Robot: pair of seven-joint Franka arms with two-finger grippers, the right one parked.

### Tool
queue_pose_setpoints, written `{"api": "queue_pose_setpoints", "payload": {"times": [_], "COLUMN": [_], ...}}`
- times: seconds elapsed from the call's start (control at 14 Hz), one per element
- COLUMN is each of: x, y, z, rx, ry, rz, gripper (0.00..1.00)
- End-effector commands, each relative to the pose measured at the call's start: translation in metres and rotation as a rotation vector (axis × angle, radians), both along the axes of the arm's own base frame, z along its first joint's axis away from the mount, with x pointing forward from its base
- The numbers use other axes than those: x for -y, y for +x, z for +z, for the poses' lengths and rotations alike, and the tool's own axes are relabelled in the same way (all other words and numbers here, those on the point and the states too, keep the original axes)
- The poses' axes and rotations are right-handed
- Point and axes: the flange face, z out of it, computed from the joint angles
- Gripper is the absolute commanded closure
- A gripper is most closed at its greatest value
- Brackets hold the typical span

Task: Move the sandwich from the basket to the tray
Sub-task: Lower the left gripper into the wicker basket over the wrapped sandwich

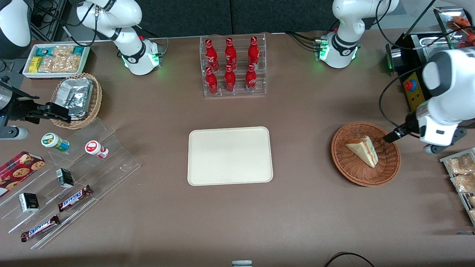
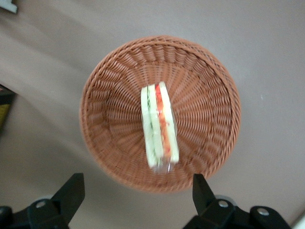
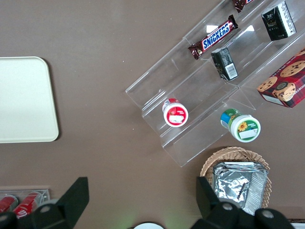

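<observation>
Next, my gripper grabs the sandwich by its wrapped end [image 1: 373, 161] to place it from the basket onto the cream tray [image 1: 230, 155].
The sandwich [image 1: 364, 150] [image 2: 159, 125] is a pale wedge with red and green filling, lying in the reddish-brown wicker basket [image 1: 347, 166] [image 2: 204, 86] toward the working arm's end of the table. My gripper [image 1: 390, 137] [image 2: 136, 192] hovers above the basket's rim on the side toward the working arm's end, open, with nothing between its fingers. The wrist view looks straight down on the basket, and the two dark fingertips [image 2: 73, 187] stand wide apart just outside the rim. The cream tray [image 1: 230, 155] lies bare at the table's middle, well apart from the basket.
A clear rack of red bottles [image 1: 233, 66] stands farther from the front camera than the tray. A wire rack of snack packets [image 1: 461, 175] sits beside the basket at the working arm's end. A tan basket with foil packets [image 1: 76, 99], a clear stepped stand [image 1: 74, 178] with snacks and a white snack box [image 1: 55, 59] lie toward the parked arm's end.
</observation>
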Motion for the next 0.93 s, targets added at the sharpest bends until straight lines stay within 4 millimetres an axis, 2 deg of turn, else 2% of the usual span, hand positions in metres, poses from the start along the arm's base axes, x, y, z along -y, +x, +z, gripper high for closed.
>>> {"api": "queue_pose_setpoints", "payload": {"times": [0.0, 0.14, 0.36, 0.71, 0.86], "x": [0.002, 0.003, 0.007, 0.018, 0.034], "y": [-0.025, -0.03, -0.032, -0.028, -0.027], "z": [-0.031, -0.044, -0.075, -0.091, -0.109], "rx": [0.055, 0.055, 0.097, 0.126, 0.117], "ry": [0.016, 0.016, 0.009, 0.005, 0.001], "rz": [0.091, 0.113, 0.197, 0.171, 0.14], "gripper": [0.0, 0.0, 0.0, 0.0, 0.0]}}
